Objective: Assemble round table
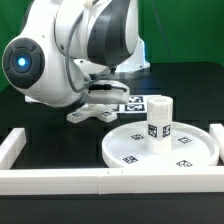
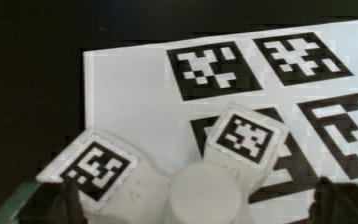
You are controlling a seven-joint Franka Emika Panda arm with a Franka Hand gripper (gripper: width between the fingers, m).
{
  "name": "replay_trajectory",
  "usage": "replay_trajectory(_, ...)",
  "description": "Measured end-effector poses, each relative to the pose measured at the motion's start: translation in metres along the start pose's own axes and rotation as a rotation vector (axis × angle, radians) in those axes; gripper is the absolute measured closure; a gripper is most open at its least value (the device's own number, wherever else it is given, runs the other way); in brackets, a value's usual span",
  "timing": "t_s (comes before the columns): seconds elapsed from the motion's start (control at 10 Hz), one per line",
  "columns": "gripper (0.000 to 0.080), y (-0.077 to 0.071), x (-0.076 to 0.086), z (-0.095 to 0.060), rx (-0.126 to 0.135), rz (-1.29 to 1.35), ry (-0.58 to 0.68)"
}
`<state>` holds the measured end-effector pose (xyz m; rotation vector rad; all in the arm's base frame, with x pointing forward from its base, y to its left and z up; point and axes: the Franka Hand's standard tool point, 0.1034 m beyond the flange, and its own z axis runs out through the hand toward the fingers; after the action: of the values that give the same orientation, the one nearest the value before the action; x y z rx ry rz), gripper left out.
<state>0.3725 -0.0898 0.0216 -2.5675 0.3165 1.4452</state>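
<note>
The hub [image 2: 206, 190] is between the lowered fingers of my gripper, which should close on it now, as that would hold the cross-shaped base.
The large flat round disc [image 1: 160, 150] lies on the table at the exterior view's right, and the short cylinder leg [image 1: 158, 118] stands upright on it. The cross-shaped base [image 1: 93, 114] lies left of the disc. My gripper [image 1: 103, 98] hangs low right over the base. In the wrist view the base [image 2: 208, 185] fills the near part, with two tagged arms spreading out. My gripper [image 2: 197, 206] is open, with its dark fingers [image 2: 41, 205] wide apart on either side of the base's hub. I cannot tell whether they touch it.
The marker board [image 2: 176, 75] lies just beyond the base, and also shows in the exterior view [image 1: 133, 103]. A long white border rail [image 1: 60, 180] runs along the front and up the exterior view's left side.
</note>
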Motion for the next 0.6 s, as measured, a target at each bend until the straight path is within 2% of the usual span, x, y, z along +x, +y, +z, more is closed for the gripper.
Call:
replay_trajectory(0.5, 0.0151, 0.0028, 0.0013, 0.0059, 0.000, 0.005, -0.013)
replay_trajectory(0.6, 0.0263, 0.0029, 0.0014, 0.0060, 0.000, 0.005, -0.013)
